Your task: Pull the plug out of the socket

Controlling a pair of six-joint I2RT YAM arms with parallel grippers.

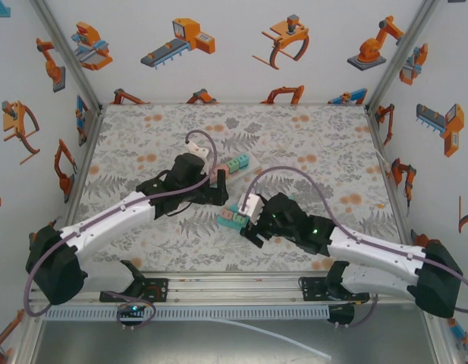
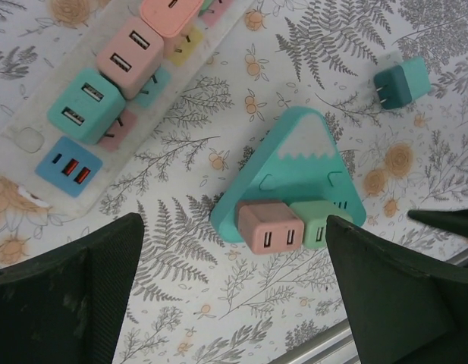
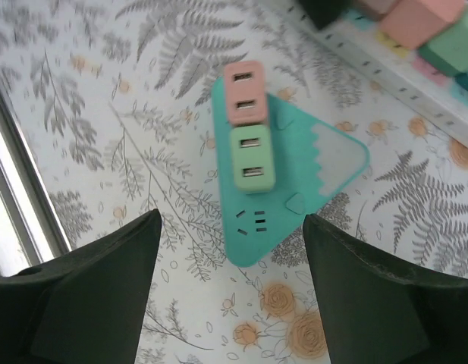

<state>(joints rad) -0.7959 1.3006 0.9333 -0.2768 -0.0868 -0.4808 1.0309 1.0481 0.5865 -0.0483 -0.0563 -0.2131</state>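
Observation:
My right gripper is going to pull the green plug (image 2: 315, 221) off the socket, so next it will grab it across its two long sides.
A teal triangular socket (image 2: 298, 163) lies flat on the floral mat, with a pink plug (image 2: 269, 227) and a green plug (image 2: 315, 221) seated side by side along one edge. In the right wrist view the same socket (image 3: 302, 189) carries the pink plug (image 3: 245, 91) and the green plug (image 3: 251, 158). My left gripper (image 2: 234, 292) is open, hanging just short of the pink plug. My right gripper (image 3: 230, 284) is open too, above the socket's free corner. Seen from above, both grippers (image 1: 217, 193) (image 1: 251, 227) flank the socket (image 1: 232, 218).
A white power strip (image 2: 36, 167) with several pink and teal plugs lies behind the socket; it also appears in the top view (image 1: 237, 163). A loose teal plug (image 2: 402, 83) rests on the mat nearby. The metal front rail (image 3: 14, 174) runs close by.

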